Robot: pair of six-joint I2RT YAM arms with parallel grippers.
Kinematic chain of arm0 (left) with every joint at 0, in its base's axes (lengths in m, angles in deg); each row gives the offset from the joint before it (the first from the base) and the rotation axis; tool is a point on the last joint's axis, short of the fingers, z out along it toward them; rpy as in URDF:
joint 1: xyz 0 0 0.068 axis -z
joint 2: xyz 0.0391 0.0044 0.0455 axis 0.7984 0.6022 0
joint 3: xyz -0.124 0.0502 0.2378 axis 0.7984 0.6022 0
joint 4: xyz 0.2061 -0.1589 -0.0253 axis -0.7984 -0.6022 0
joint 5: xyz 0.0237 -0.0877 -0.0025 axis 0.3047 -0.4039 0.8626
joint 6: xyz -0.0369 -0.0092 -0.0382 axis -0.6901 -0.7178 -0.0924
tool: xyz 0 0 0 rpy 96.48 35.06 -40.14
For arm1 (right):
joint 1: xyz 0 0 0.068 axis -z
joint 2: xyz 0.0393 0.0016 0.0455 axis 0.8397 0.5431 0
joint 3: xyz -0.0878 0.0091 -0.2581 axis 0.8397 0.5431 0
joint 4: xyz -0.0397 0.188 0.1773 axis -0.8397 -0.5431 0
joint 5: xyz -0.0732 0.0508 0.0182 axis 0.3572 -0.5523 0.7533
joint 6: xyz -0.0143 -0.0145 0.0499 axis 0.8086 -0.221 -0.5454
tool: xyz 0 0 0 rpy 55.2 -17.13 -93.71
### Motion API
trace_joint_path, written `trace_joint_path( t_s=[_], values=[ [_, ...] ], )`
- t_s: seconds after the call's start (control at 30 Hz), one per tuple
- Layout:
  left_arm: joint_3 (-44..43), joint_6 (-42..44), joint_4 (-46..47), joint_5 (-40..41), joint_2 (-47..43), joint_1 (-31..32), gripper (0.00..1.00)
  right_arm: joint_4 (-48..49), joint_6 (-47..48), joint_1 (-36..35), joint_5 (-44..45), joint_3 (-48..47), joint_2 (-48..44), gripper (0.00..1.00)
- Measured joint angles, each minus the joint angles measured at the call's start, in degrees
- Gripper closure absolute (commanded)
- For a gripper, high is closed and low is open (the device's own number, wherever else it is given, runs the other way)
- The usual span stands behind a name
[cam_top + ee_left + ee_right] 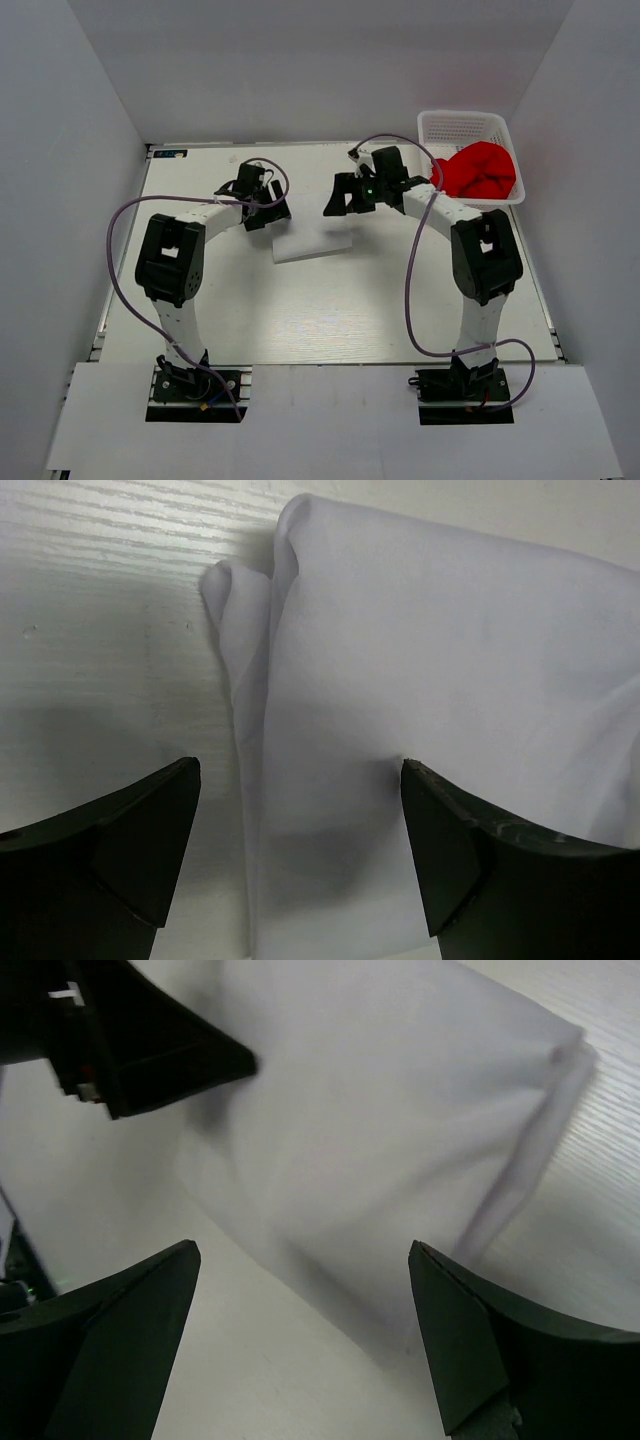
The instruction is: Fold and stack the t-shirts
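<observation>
I need to slide the white t-shirt, still folded, for stacking, so next I should pick it up with my left gripper by its folded side edge, layers together.
The white t-shirt lies folded into a small flat rectangle in the middle of the table. My left gripper hangs over its left end, open, nothing between the fingers. The left wrist view shows the white t-shirt below my left gripper, with a folded edge running down its left side. My right gripper stands open just above the shirt's far right corner. In the right wrist view the white t-shirt lies beyond my right gripper. The red t-shirt sits bunched in the basket.
A white lattice basket stands at the table's back right corner, beside the right arm. Purple cables loop off both arms. White walls close in the table on three sides.
</observation>
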Motion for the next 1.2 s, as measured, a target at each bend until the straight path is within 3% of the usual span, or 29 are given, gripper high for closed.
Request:
trace_joint_path(
  t_s=[0.2, 0.37, 0.53, 0.63, 0.7, 0.73, 0.8, 0.83, 0.87, 1.03, 1.2],
  values=[
    [0.2, -0.3, 1.7, -0.8, 0.2, -0.1, 0.16, 8.5, -4.0, -0.7, -7.7, -1.7, 4.4, 0.09],
    [0.2, -0.5, 1.9, -1.1, 1.9, -0.1, 0.22, 10.1, -6.3, -0.3, -9.1, -2.5, 11.0, 0.09],
    [0.0, -0.6, 1.7, -1.0, 2.2, -0.2, 0.22, 11.6, -9.0, 0.4, -9.9, -3.8, 14.6, 0.09],
    [0.0, -0.8, 1.5, -0.6, 2.2, -0.2, 0.37, 11.5, -9.4, 0.7, -9.5, -4.8, 15.3, 0.09],
    [0.1, -0.7, 0.9, -0.4, 2.3, -0.2, 0.52, 11.5, -9.3, 0.7, -9.5, -5.0, 15.2, 0.09],
    [0.1, -0.7, 0.7, -0.4, 2.5, -0.2, 0.66, 11.5, -9.2, 0.7, -9.5, -5.0, 15.1, 0.09],
    [0.1, -0.9, 0.8, -0.3, 3.0, -0.2, 0.77, 10.9, -8.9, 0.7, -9.6, -5.0, 14.7, 0.09],
    [0.0, -0.7, 0.9, -0.5, 3.2, -0.2, 0.94, 10.3, -8.7, 0.7, -9.6, -4.9, 14.1, 0.09],
    [-0.2, -0.3, 0.9, -0.7, 3.3, -0.2, 1.0, 9.7, -8.3, 0.7, -9.6, -4.7, 13.1, 0.09],
    [-6.0, 1.9, -3.5, 3.2, 5.9, -0.1, 1.0, 9.4, -7.2, 1.0, -9.4, 0.1, 1.9, 0.09],
    [-14.4, 8.7, -9.0, 15.6, 10.0, -2.2, 1.0, 10.2, -5.7, 2.2, -8.0, 5.3, -11.4, 0.09]
  ],
)
